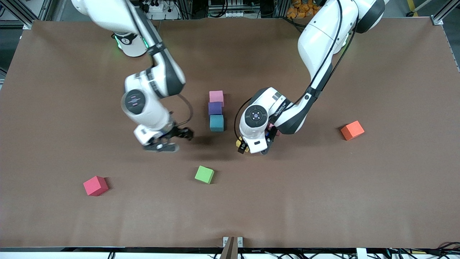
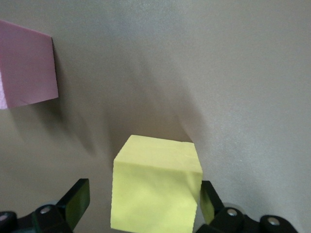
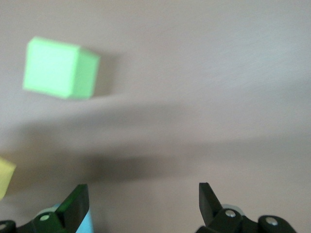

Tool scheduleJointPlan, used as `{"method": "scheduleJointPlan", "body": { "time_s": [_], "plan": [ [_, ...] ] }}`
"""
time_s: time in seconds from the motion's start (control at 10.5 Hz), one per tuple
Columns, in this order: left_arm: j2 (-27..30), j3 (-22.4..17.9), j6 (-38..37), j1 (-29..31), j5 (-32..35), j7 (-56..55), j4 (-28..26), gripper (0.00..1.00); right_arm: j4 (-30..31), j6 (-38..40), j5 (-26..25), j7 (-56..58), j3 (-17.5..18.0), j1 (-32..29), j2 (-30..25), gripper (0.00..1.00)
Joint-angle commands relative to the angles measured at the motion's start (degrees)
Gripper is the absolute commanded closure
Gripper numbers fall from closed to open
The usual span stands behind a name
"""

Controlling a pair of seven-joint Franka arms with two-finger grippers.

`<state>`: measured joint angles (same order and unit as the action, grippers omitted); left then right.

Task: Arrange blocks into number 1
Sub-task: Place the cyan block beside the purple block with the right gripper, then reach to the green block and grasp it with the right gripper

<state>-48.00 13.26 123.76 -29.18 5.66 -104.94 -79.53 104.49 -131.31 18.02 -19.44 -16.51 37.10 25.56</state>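
The left gripper picks up the yellow block (image 1: 239,143) by its opposite sides next, to build the number 1.
A pink block (image 1: 216,96), a purple block (image 1: 215,108) and a light blue block (image 1: 216,123) lie in one line at mid-table. The green block (image 1: 204,174) sits alone, nearer the front camera, and it also shows in the right wrist view (image 3: 59,69). The yellow block (image 2: 155,189) rests on the table between the fingers of my left gripper (image 2: 144,194), which is open: one finger touches it and the other stands off. From the front only a corner of the yellow block (image 1: 239,143) peeks out under my left gripper (image 1: 248,146). My right gripper (image 1: 171,141) hangs open and empty (image 3: 143,194).
A red cube (image 1: 95,185) lies toward the right arm's end, near the front edge. An orange cube (image 1: 352,130) lies toward the left arm's end. Another pink cube (image 2: 26,68) sits close to the yellow one, mostly hidden under the left arm in the front view.
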Motion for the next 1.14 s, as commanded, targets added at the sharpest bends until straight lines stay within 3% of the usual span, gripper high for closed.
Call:
{"method": "scheduleJointPlan", "body": {
  "time_s": [0.0,0.19,0.29,0.38,0.48,0.76,1.05],
  "plan": [
    [-1.04,-0.51,0.08,-0.79,1.29,0.88,1.13,0.00,-2.08,-0.96,0.44,1.07,1.49,-8.08,0.97,0.00],
    [-1.48,-0.60,0.08,-1.05,1.72,0.88,1.13,0.00,-9.53,-0.79,0.79,0.46,1.05,-12.57,6.05,0.00],
    [-1.74,-0.60,0.17,-1.14,2.25,0.70,1.13,0.00,-14.10,-0.79,1.14,-0.15,0.44,-11.71,9.74,0.00],
    [-1.74,-0.51,0.08,-1.05,2.25,0.35,1.13,0.39,-18.75,-0.96,1.32,-1.46,0.34,-10.57,13.25,0.00],
    [-1.66,-0.51,0.08,-0.96,2.25,0.09,1.13,0.98,-22.11,-1.23,3.32,-3.39,0.34,-9.52,15.72,0.00],
    [-0.17,-0.51,-0.88,-1.05,1.82,-0.53,0.95,1.00,-29.15,-6.21,11.50,-4.55,-0.10,-5.65,22.32,0.00],
    [4.47,0.36,-8.76,-0.96,1.64,-9.12,0.08,1.00,-35.30,-11.94,11.86,-11.13,-0.45,-1.96,27.69,0.00]
  ]
}}
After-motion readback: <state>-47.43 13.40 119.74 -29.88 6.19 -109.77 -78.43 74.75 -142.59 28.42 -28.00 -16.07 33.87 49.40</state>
